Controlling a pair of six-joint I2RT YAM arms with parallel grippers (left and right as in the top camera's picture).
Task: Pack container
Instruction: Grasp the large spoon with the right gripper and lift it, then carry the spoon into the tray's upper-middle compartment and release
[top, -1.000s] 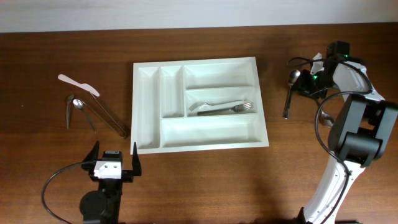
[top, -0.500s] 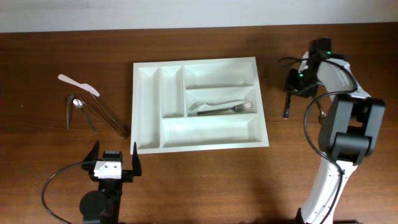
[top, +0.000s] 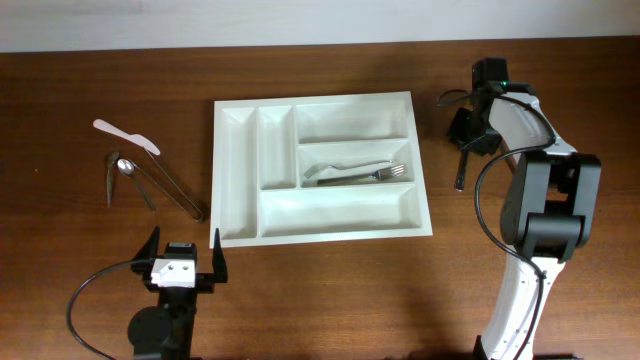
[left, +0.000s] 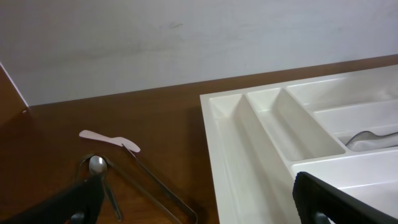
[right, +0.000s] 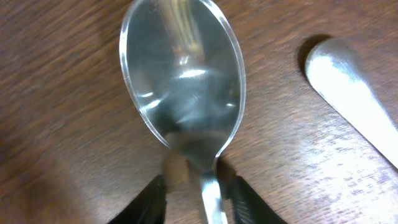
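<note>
My right gripper is ready to close on the spoon's neck (right: 209, 183) now: its fingers are down at the wood in the right wrist view.
The white container (top: 340, 212) lies mid-table, its left compartments also in the left wrist view (left: 267, 124). A metal fork (top: 360, 173) rests in its middle long compartment. A metal spoon (right: 183, 81) lies on the wood right of the container; in the overhead view only its dark handle (top: 461, 172) shows below the gripper. My right gripper (right: 199, 199) straddles the spoon's neck, open, with a narrow gap on each side. My left gripper (top: 183, 260) stands wide open and holds nothing near the front edge, left of the container's front corner.
Left of the container lie a white plastic knife (top: 125, 135), a small spoon (top: 130, 178) and metal tongs (top: 170, 185). Another metal utensil end (right: 351, 87) lies just right of the spoon bowl. The right arm's cable loops over the table's right side.
The right arm has swung left toward the container's side over the spoon, and its jaws have narrowed around the spoon's neck. The left arm has not moved.
</note>
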